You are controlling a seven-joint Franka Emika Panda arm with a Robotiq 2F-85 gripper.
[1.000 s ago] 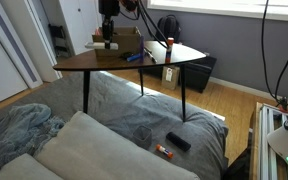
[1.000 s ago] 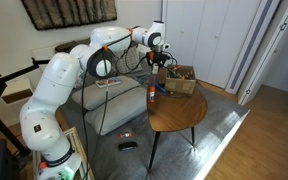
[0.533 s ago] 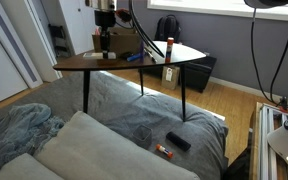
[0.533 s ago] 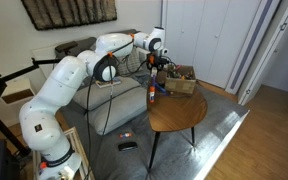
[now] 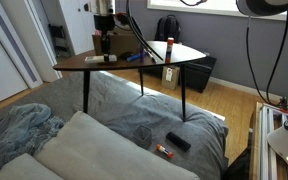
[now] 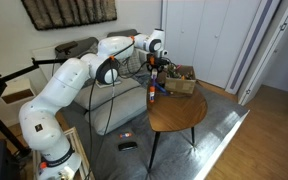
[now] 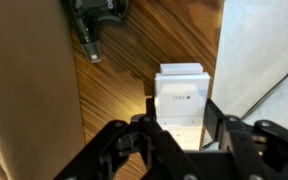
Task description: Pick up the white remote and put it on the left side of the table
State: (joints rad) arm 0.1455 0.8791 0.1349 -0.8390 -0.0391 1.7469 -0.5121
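Note:
The gripper needs to open, because the white remote (image 5: 98,58) hangs just above flat, empty wood and the remote would come to rest on the tabletop.
The white remote (image 7: 180,85) is a slim white bar between my gripper's (image 7: 180,118) two black fingers, which press on its long sides. It hangs just over the dark brown wooden table (image 7: 114,90), close to the table's edge. In an exterior view my gripper (image 5: 104,47) points straight down over the left part of the table (image 5: 79,64), with the remote (image 5: 98,58) showing as a white strip under it. In an exterior view the gripper (image 6: 155,66) is at the far end of the table (image 6: 179,118).
A cardboard box (image 5: 126,42) stands on the table right beside the gripper and also shows in an exterior view (image 6: 182,80). An orange-capped bottle (image 5: 169,47) stands further right. A black remote (image 5: 178,142) lies on the grey rug below. A black object (image 7: 96,12) lies ahead.
My gripper has stayed beside the cardboard box, carrying the white remote, and it has come lower toward the tabletop.

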